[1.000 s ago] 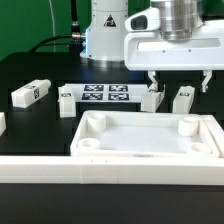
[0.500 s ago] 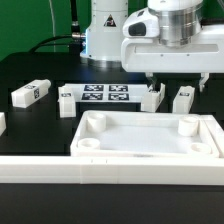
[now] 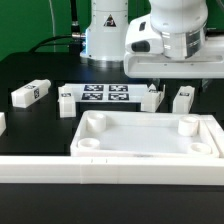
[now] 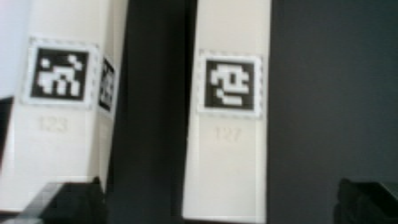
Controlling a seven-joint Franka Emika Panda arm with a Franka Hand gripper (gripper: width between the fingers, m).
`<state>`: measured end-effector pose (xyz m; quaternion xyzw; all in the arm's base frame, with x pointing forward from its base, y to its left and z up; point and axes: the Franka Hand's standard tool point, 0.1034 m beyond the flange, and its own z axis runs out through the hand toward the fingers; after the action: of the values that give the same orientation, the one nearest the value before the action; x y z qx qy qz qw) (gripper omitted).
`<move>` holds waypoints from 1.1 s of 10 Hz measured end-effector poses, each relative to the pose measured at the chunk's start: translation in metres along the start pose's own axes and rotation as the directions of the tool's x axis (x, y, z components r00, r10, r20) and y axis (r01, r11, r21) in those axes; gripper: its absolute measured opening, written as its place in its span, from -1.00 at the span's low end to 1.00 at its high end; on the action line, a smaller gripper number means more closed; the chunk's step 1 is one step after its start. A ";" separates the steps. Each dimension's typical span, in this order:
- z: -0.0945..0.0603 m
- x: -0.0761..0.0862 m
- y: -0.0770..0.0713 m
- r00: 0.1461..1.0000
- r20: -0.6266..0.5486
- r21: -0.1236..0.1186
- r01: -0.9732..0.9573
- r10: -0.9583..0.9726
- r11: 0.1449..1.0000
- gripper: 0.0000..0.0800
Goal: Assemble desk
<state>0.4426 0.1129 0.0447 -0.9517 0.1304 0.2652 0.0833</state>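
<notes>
My fingers are above the tagged leg (image 4: 226,150) in the wrist view, so I must lower my gripper before closing.
The desk's white rimmed tabletop (image 3: 150,142) lies at the front, with round sockets in its corners. Two tagged legs lie side by side behind it, one (image 3: 151,98) beside the marker board and one (image 3: 182,98) further to the exterior view's right. Two more legs (image 3: 30,93) (image 3: 66,101) lie to the left. My gripper (image 3: 178,84) hangs open just above the right-hand pair. In the wrist view one leg (image 4: 228,130) runs between the dark fingertips (image 4: 71,200) of my gripper (image 4: 217,205), untouched. Its neighbour (image 4: 63,110) lies outside them.
The marker board (image 3: 105,95) lies flat behind the tabletop. A long white border bar (image 3: 100,170) runs along the front edge, and another white piece (image 3: 2,122) shows at the exterior view's left edge. The arm's base (image 3: 105,30) stands at the back.
The arm has shifted a little toward the exterior view's right and come lower over the two right-hand legs. The jaws stayed open and no part moved.
</notes>
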 end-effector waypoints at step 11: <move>0.040 -0.001 -0.007 0.930 0.367 -0.032 0.010 0.003 0.999 0.62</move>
<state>0.4243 0.1287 0.0121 -0.8869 0.1064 0.4402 0.0907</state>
